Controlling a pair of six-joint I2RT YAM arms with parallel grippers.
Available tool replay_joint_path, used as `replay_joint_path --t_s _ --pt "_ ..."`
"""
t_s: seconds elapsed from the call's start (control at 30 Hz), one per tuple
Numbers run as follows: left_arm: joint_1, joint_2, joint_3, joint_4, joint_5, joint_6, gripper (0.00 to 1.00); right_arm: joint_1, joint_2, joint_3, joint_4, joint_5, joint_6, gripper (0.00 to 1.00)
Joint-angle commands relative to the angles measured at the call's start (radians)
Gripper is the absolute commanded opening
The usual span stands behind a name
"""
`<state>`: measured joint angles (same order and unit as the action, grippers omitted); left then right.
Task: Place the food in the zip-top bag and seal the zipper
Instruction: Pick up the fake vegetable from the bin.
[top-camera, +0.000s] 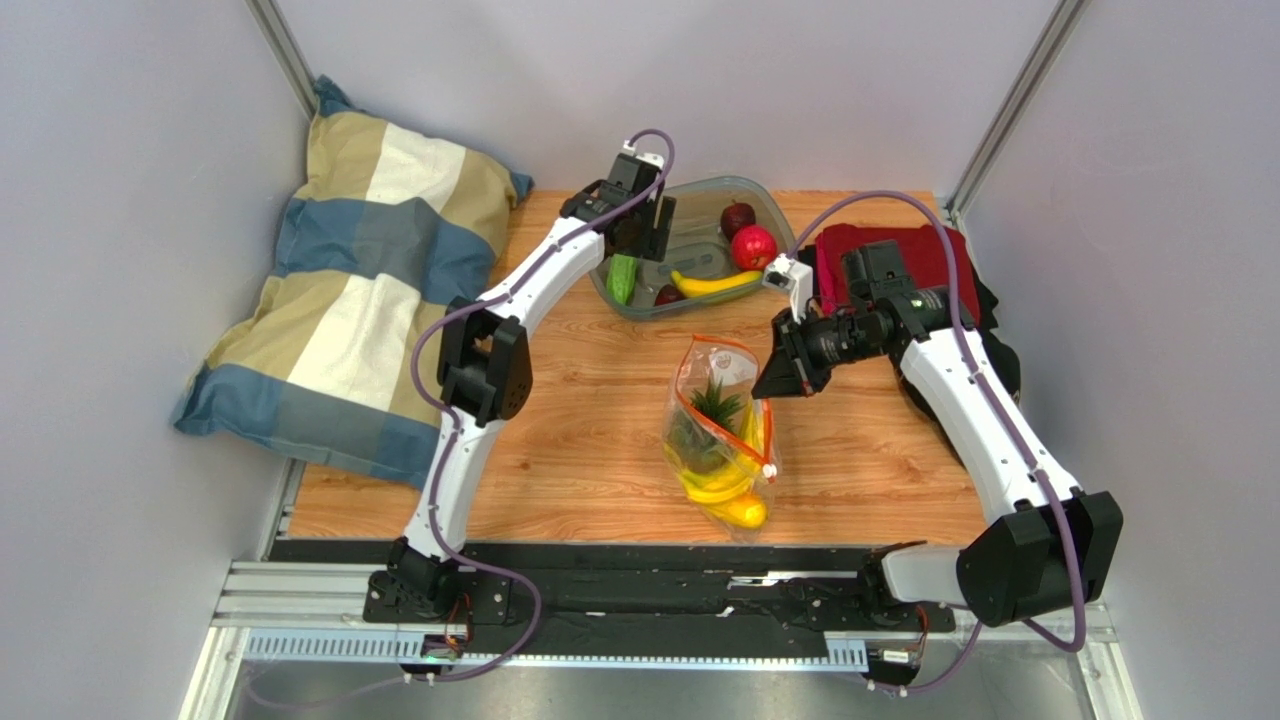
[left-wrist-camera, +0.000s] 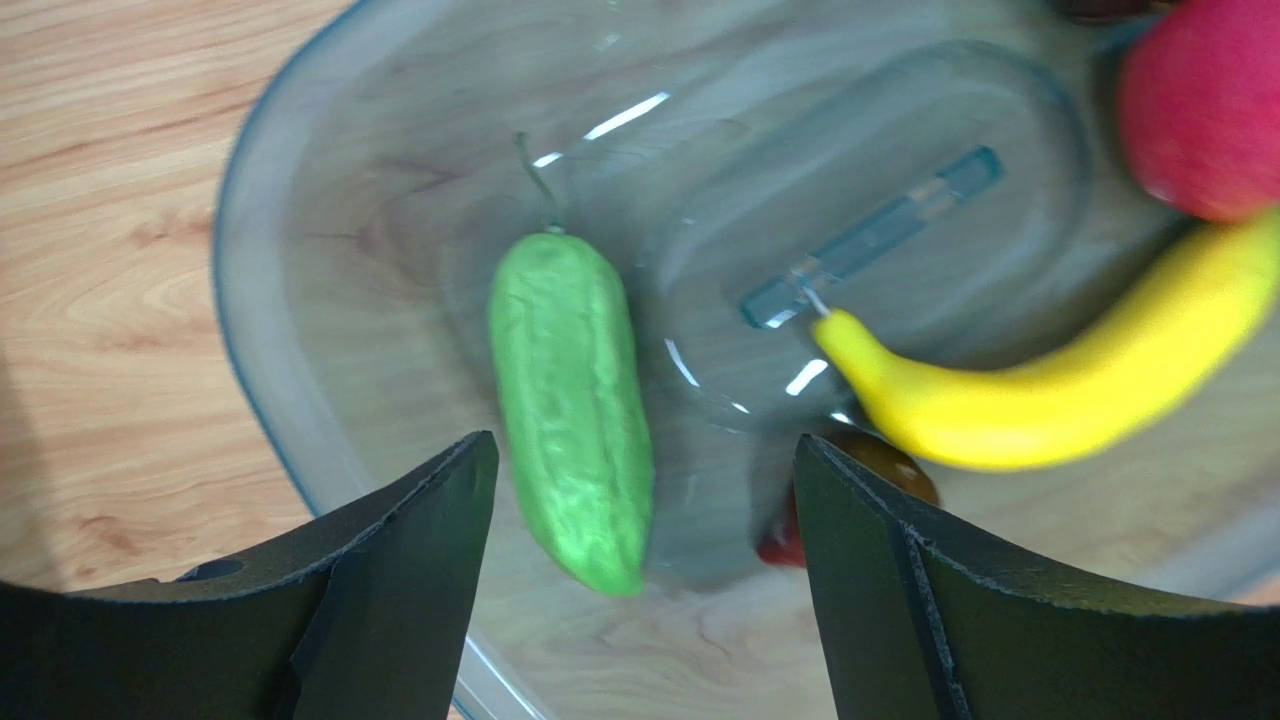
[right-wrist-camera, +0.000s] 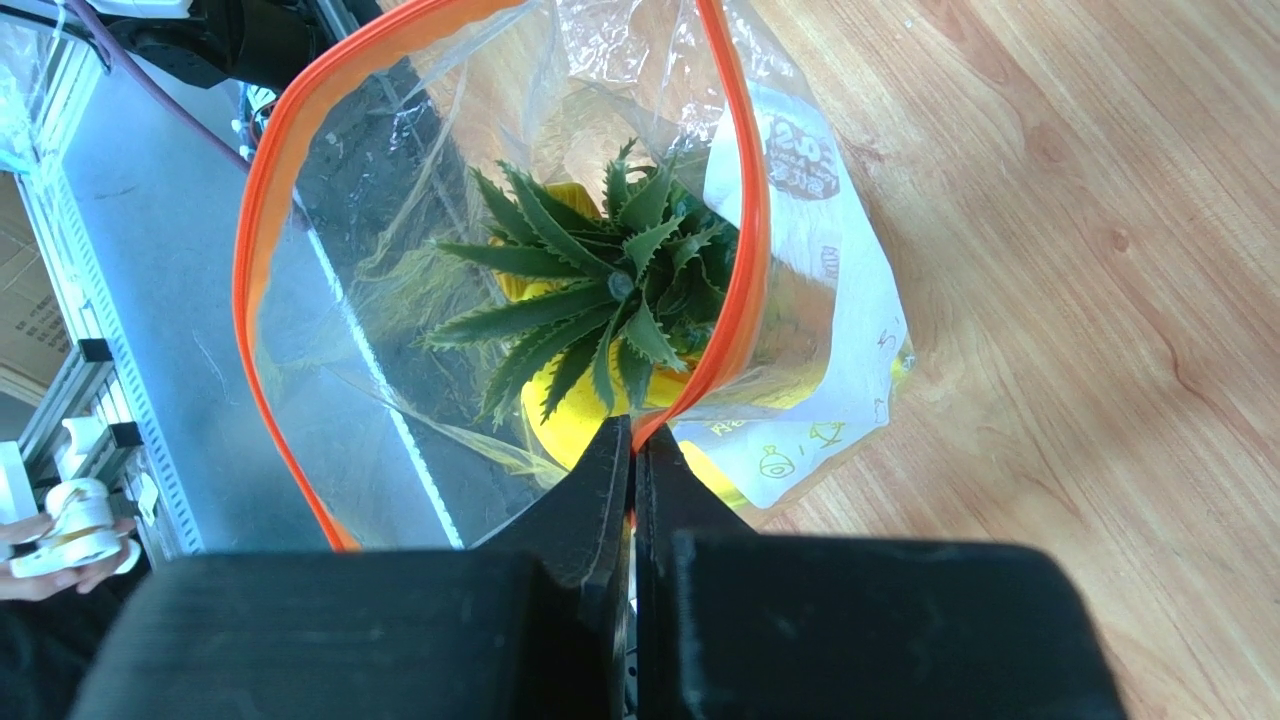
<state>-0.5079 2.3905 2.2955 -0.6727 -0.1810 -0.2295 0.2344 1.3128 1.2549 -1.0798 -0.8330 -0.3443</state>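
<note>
My left gripper grabs the green cucumber across the middle of its long sides next, so its stemless end stays free to enter the zip-top bag (top-camera: 718, 438).
The zip-top bag (top-camera: 718, 438) lies mid-table with its mouth held up and open. My right gripper (top-camera: 775, 375) (right-wrist-camera: 633, 432) is shut on the orange zipper (right-wrist-camera: 747, 225) at the mouth's edge. Inside the bag are a pineapple (right-wrist-camera: 601, 308), yellow bananas (top-camera: 718, 483) and a mango (top-camera: 745, 513). My left gripper (top-camera: 649, 240) (left-wrist-camera: 643, 444) hangs open over the grey-green tray (left-wrist-camera: 286, 375), with the lower end of the green cucumber (left-wrist-camera: 571, 405) between its fingers, untouched. A banana (left-wrist-camera: 1082, 390), a red fruit (left-wrist-camera: 1202, 98) and a dark purple fruit (top-camera: 736, 218) also lie in the tray.
A checked pillow (top-camera: 361, 285) lies on the table's left part. A dark red cloth (top-camera: 902, 255) is bunched at the back right, behind the right arm. A small dark red fruit (left-wrist-camera: 781, 543) peeks out beside the left gripper's right finger. Grey walls close in on three sides.
</note>
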Motion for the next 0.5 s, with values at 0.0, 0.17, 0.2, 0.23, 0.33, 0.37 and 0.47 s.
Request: replay_joint_path --t_s 0.0,0.17,0.2,0.23,0.33,0.37,0.47 --pt "0.022 0.035 0.019 0.047 -0.077 -0.010 0.81 -0.004 -0.014 0.017 0.038 -0.005 0.018 0.00" --pt "0.026 0.081 0.019 0.067 -0.063 0.013 0.81 -0.003 -0.007 0.040 0.032 -0.028 0.011 0.00" --pt "0.026 0.093 0.019 0.067 -0.055 0.013 0.81 -0.003 -0.004 0.043 0.032 -0.032 0.008 0.00" --pt "0.026 0.098 0.019 0.071 -0.039 0.015 0.81 -0.003 -0.004 0.044 0.032 -0.044 0.001 0.00" --pt "0.026 0.122 0.025 0.073 0.004 0.004 0.81 -0.003 -0.012 0.046 0.032 -0.061 -0.018 0.00" --pt "0.028 0.131 0.048 0.044 0.018 -0.002 0.80 -0.004 -0.015 0.047 0.032 -0.067 -0.022 0.00" --pt "0.028 0.154 0.079 0.036 0.072 -0.017 0.73 -0.003 -0.021 0.047 0.035 -0.086 -0.051 0.00"
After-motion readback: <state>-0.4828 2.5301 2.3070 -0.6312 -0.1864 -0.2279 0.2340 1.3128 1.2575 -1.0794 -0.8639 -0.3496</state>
